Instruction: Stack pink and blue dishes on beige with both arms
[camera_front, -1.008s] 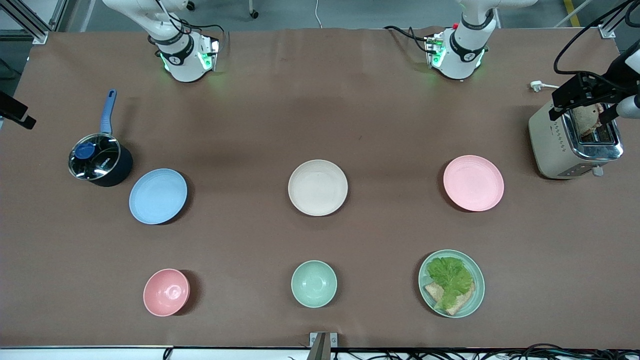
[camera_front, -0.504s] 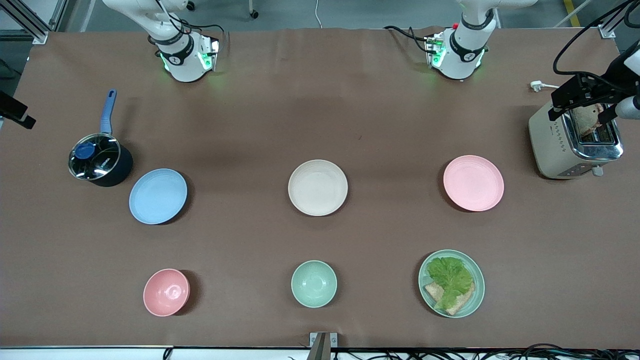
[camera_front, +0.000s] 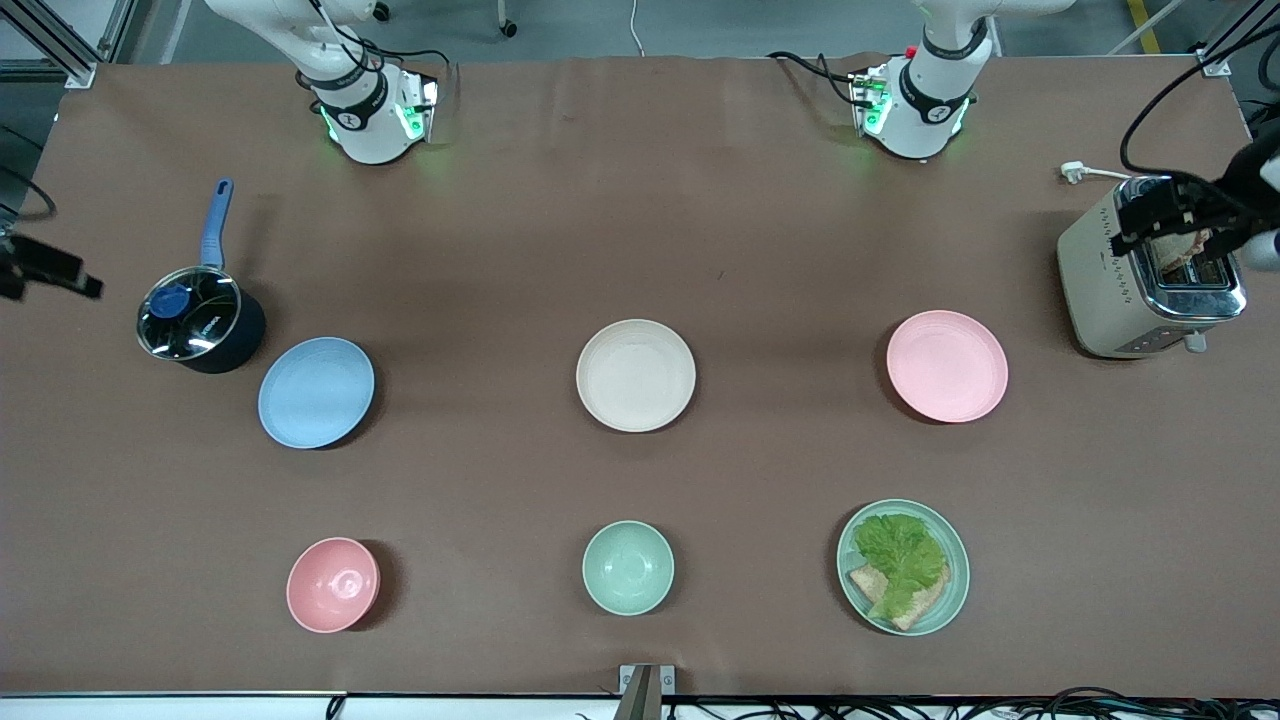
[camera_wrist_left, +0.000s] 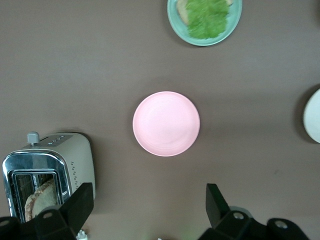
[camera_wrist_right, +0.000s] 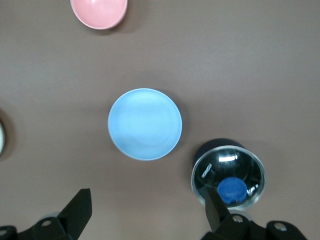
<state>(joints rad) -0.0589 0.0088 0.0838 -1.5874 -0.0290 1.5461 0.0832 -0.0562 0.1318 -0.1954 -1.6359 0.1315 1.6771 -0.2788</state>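
I should next take hold of the light blue plate by its rim (camera_front: 269, 412) with my right gripper, to stack it on the beige plate (camera_front: 635, 375).
Three equal plates lie apart in a row on the brown table. The beige plate (camera_front: 635, 375) is in the middle, the pale pink plate (camera_front: 946, 365) toward the left arm's end, and the light blue plate (camera_front: 316, 391) toward the right arm's end. My left gripper (camera_front: 1172, 215) hangs high over the toaster; in its wrist view it (camera_wrist_left: 148, 205) is open and empty, with the pink plate (camera_wrist_left: 166, 123) below. My right gripper (camera_front: 55, 273) hovers by the table's end near the pot, open and empty (camera_wrist_right: 148, 207), looking down on the blue plate (camera_wrist_right: 145, 124).
A lidded pot (camera_front: 197, 322) with a blue handle stands beside the blue plate. A toaster (camera_front: 1145, 280) stands near the pink plate. Nearer the front camera lie a pink bowl (camera_front: 333, 584), a mint-green bowl (camera_front: 627, 567) and a green plate (camera_front: 857, 583) with lettuce and bread.
Both grippers have shifted a little, still high in the air and open. None of the plates has moved.
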